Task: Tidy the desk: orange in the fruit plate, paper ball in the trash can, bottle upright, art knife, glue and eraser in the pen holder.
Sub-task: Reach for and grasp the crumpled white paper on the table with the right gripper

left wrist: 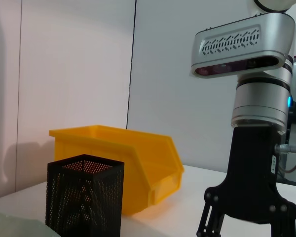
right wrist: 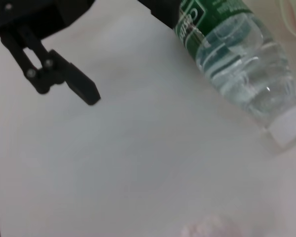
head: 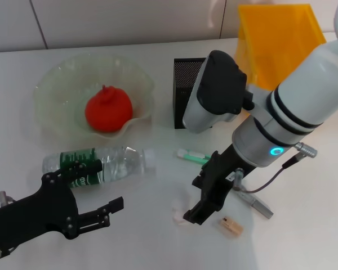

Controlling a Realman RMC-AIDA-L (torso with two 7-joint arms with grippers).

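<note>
The paper ball is still just beside the finger tips of my right gripper, not between them, so it isn't time to close yet: my right gripper should stay low and move a little across to the paper ball first, then close.
The orange point(head: 107, 109) lies in the fruit plate point(head: 56, 79). The bottle point(head: 101, 166) lies on its side in front of the plate, cap to the right; it also shows in the right wrist view point(right wrist: 232, 64). My left gripper point(head: 109, 184) is open at the bottle's near side, with one finger over the green label. My right gripper point(head: 198, 212) is open and points down just right of the small paper ball point(head: 179, 216). The tan eraser point(head: 231, 226) lies right of it. The green and white art knife point(head: 192, 156) and the grey glue point(head: 253, 203) lie nearby. The pen holder point(head: 185, 84) and the trash can point(head: 279, 39) stand behind.
The left wrist view shows the pen holder point(left wrist: 84, 197), the trash can point(left wrist: 133, 163) and my right gripper point(left wrist: 246, 217). The white table has free room at the front, between the two grippers.
</note>
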